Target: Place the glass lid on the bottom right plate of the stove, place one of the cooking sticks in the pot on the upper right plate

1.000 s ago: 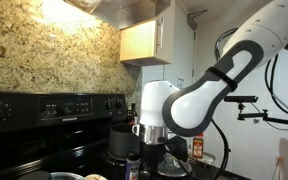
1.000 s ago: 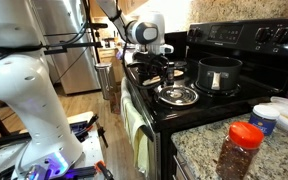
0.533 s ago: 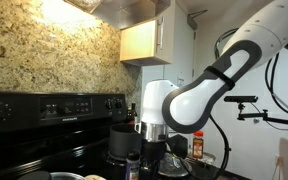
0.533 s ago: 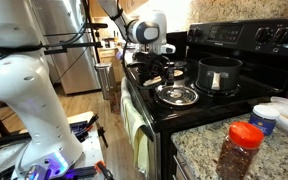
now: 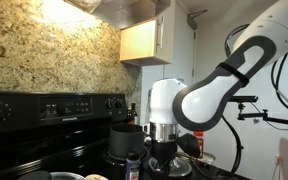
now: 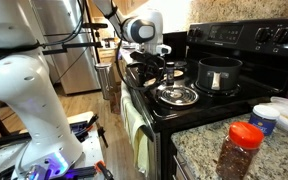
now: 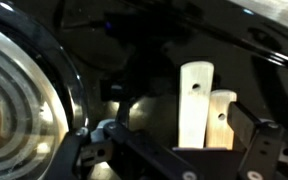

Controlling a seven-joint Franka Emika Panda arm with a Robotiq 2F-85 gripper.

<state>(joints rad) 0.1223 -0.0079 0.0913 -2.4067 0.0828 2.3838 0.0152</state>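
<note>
The cooking stick's far end should stay free to enter the pot (image 6: 216,74), so my gripper will next grab one cooking stick by its handle end near the hole.
Two pale wooden cooking sticks (image 7: 195,100) lie side by side on the black stovetop, each with a hole in its handle end. My gripper (image 7: 184,152) is open, low over them, one finger on either side. The glass lid (image 7: 14,105) lies flat to the left in the wrist view; in an exterior view the lid (image 6: 177,95) rests on the near burner. The black pot (image 6: 216,74) stands on the burner behind it. My gripper (image 6: 156,66) hangs over the burners beyond the lid. In an exterior view the gripper (image 5: 162,152) is beside the pot (image 5: 124,140).
A red-capped spice jar (image 6: 242,150) and white containers (image 6: 279,115) stand on the granite counter beside the stove. A towel (image 6: 137,140) hangs on the oven door. The stove's control panel (image 6: 254,35) rises behind the pot. A red-capped bottle (image 5: 197,147) stands past the stove.
My arm has shifted a little sideways and away from the control panel, bringing the gripper over the sticks. The lid, pot and sticks have not moved.
</note>
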